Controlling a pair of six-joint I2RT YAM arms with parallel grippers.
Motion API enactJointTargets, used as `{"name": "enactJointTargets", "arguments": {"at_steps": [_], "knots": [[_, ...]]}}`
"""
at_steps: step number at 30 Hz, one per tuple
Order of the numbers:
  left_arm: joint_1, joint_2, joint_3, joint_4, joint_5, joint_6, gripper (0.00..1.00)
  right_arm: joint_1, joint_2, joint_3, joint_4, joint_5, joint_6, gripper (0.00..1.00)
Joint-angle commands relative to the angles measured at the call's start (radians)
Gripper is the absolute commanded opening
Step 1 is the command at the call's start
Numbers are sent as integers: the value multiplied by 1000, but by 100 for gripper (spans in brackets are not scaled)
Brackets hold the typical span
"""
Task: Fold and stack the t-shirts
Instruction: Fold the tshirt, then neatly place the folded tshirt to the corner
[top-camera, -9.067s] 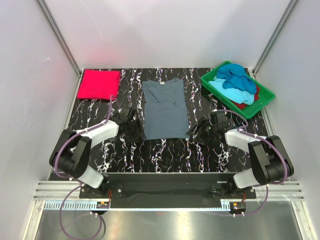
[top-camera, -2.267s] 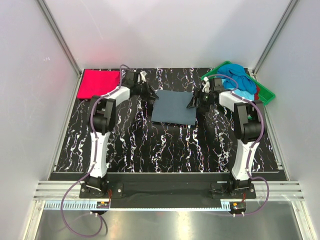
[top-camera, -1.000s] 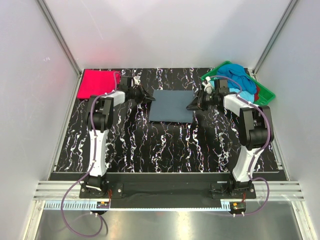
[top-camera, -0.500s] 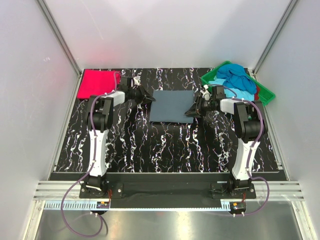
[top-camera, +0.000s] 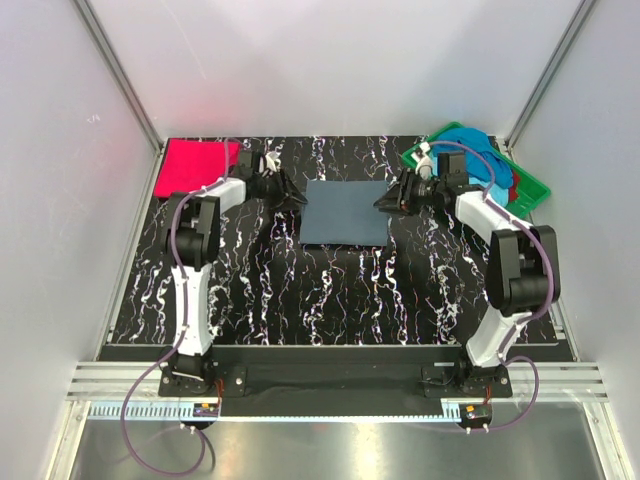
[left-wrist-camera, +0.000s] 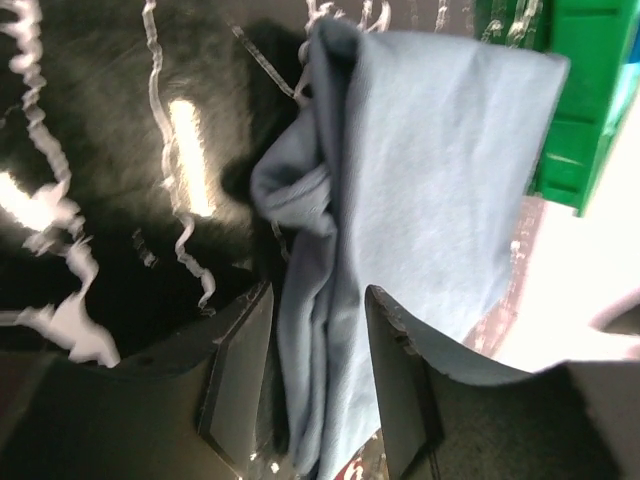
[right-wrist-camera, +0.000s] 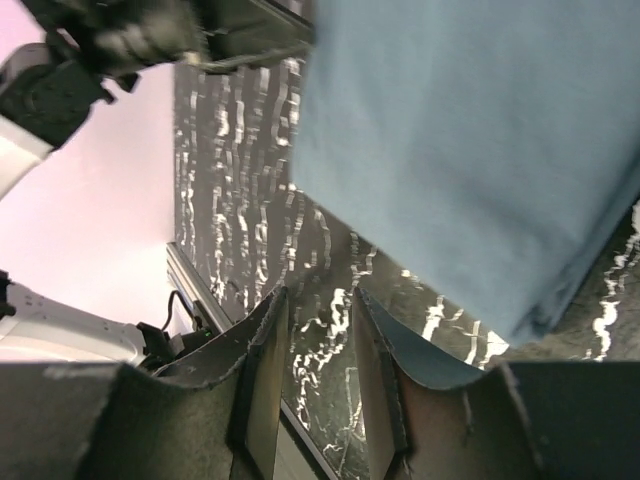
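I should next use my left gripper to grab the folded grey-blue t-shirt by its bunched edge facing the red-pink t-shirt (top-camera: 195, 166). The rest then stays free to stack flat on that shirt.
A slate grey-blue t-shirt (top-camera: 345, 212) lies folded into a rectangle at the middle back of the table. My left gripper (top-camera: 296, 200) is at its left edge and stands open, the shirt's bunched edge (left-wrist-camera: 320, 400) lying loose between its fingers (left-wrist-camera: 240, 370). My right gripper (top-camera: 384, 203) is open just off the shirt's right edge, with only bare table between its fingers (right-wrist-camera: 262, 370); the shirt (right-wrist-camera: 470, 150) lies past them. A folded red-pink t-shirt (top-camera: 195, 166) sits at the back left. Dark blue (top-camera: 465, 150), turquoise (top-camera: 488, 186) and red (top-camera: 514, 184) t-shirts are heaped in the tray.
The green plastic tray (top-camera: 532, 196) stands at the back right corner, its wall also in the left wrist view (left-wrist-camera: 590, 110). The table (top-camera: 320, 290) is black with white marbling. White walls and metal posts close in the back and sides.
Both grippers have opened and let go of the grey-blue shirt's edges. The right gripper has shifted toward the back. The shirt, flat a while ago, now lies folded.
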Motion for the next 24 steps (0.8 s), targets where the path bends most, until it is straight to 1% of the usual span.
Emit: {"name": "enactJointTargets", "arguments": {"at_steps": [1,4,7,12,17,21,24], "knots": [[-10,-108,-12,-53,-139,95,50,-2,-68,-5,-16,-4,3,40],[-18,-115,-5,-73,-179,121,52,-2,-94,-14,-15,-4,12,40],[-36,-73,31,-76,-156,126,53,-5,-119,-19,-16,8,21,40],[-76,-23,74,-79,-196,130,54,-2,-145,-8,-21,7,26,40],[-81,43,143,-81,-199,120,57,-3,-168,-12,-27,10,25,40],[-81,73,167,-105,-230,124,59,-3,-185,-19,-34,15,21,40],[-84,73,157,-109,-235,133,58,-3,-189,-16,-34,21,23,40]]}}
